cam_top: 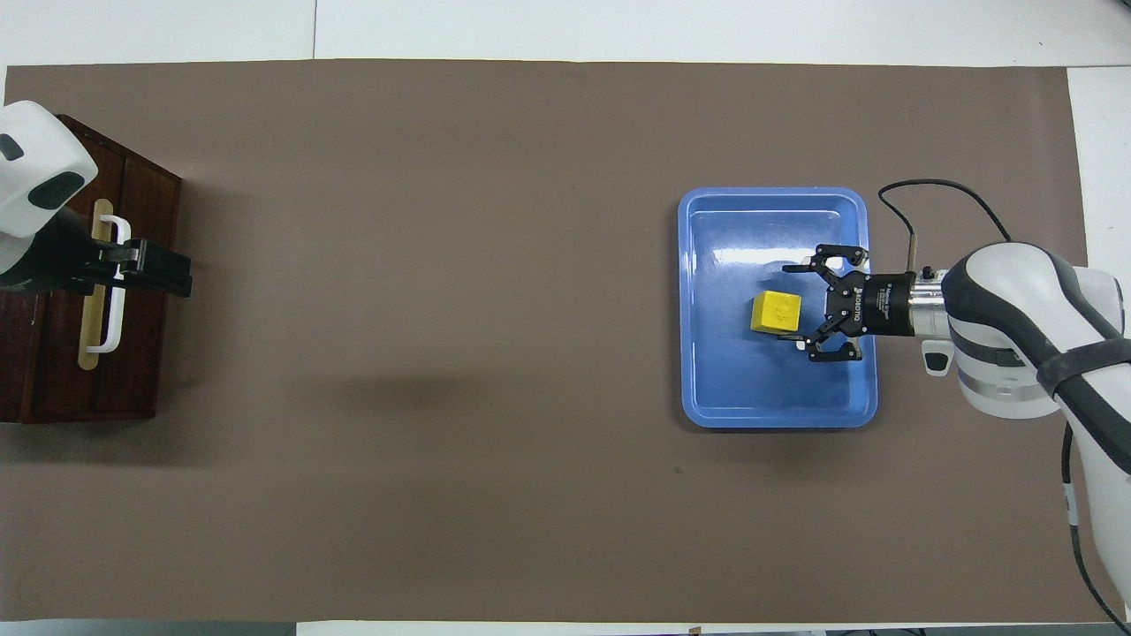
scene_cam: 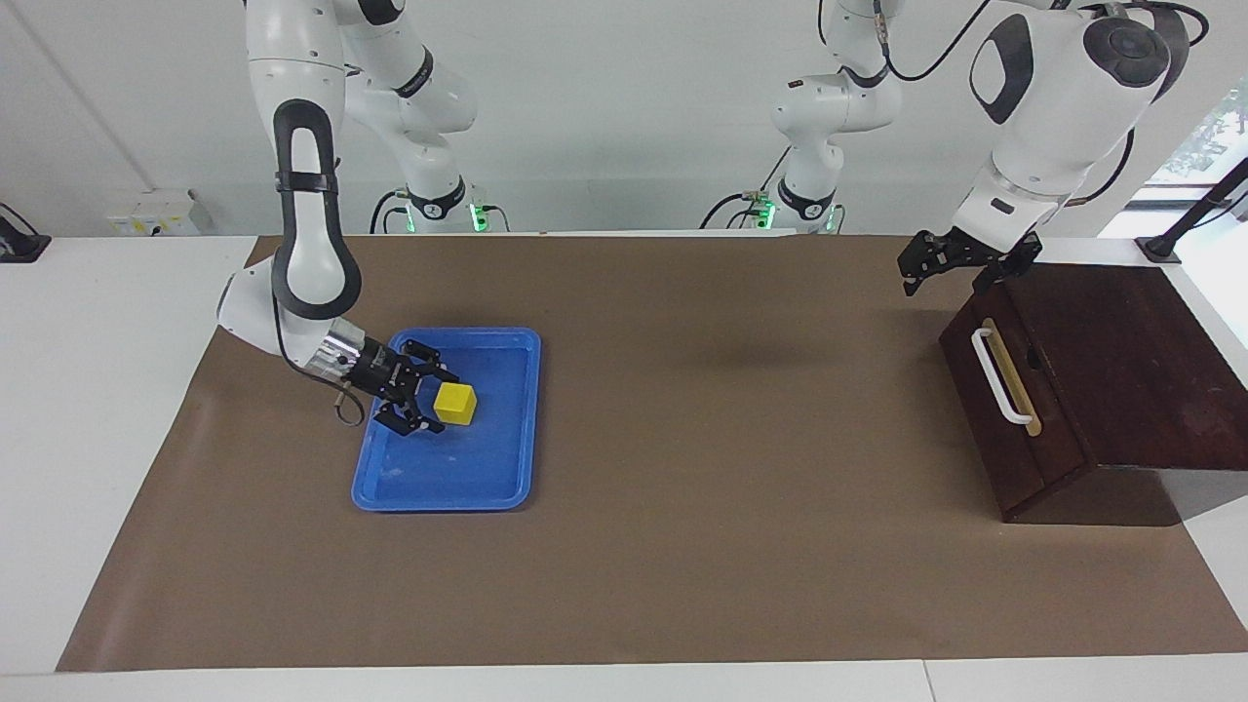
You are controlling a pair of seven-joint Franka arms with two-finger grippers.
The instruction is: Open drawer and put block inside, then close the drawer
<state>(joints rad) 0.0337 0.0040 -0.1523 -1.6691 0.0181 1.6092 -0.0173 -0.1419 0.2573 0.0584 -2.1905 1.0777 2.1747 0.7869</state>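
Note:
Next, my right gripper grabs the yellow block's sides. That gets the block ready to go inside the drawer.
The yellow block lies in the blue tray toward the right arm's end of the table; it also shows in the overhead view. My right gripper is low in the tray, open, right beside the block, its fingertips just reaching the block's edge. The dark wooden drawer is shut, with its white handle on a tan strip. My left gripper hangs in the air by the box; from overhead it is over the handle.
The dark wooden box stands at the left arm's end of the table, on the edge of the brown mat. The blue tray holds only the block. White table surface borders the mat.

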